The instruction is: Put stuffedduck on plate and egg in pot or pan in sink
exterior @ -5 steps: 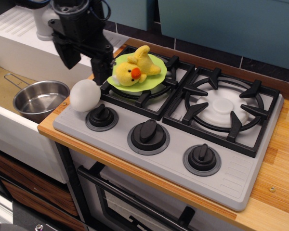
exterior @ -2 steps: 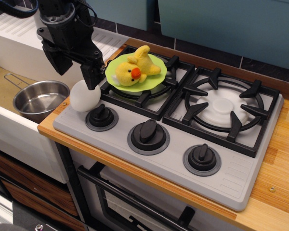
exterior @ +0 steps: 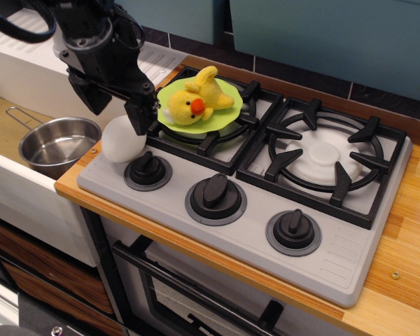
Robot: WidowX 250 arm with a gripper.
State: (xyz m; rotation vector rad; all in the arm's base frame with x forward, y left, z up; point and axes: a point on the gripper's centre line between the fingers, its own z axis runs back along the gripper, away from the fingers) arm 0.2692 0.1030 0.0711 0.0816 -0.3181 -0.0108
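My gripper next needs to grab the egg's rounded sides to put the egg [exterior: 122,140] into the steel pot in the sink.
The yellow stuffedduck [exterior: 196,98] lies on the lime-green plate [exterior: 229,92], which rests on the left burner grate. The white egg [exterior: 122,140] sits on the grey stove top's front left corner, next to the left knob. My black gripper [exterior: 117,108] is open and hangs just above the egg, one finger to its upper left and one finger [exterior: 141,117] at its upper right, next to the plate's rim. The steel pot [exterior: 56,143] stands empty in the sink [exterior: 3,129] to the left.
The stove has three black knobs [exterior: 215,194] along the front and a second, bare burner [exterior: 325,155] on the right. A wooden counter edge [exterior: 77,192] separates stove and sink. The ribbed drainboard [exterior: 17,35] is behind the arm.
My gripper has moved only slightly, coming a little lower over the egg, staying open. The duck, plate, egg and pot have stayed where they were.
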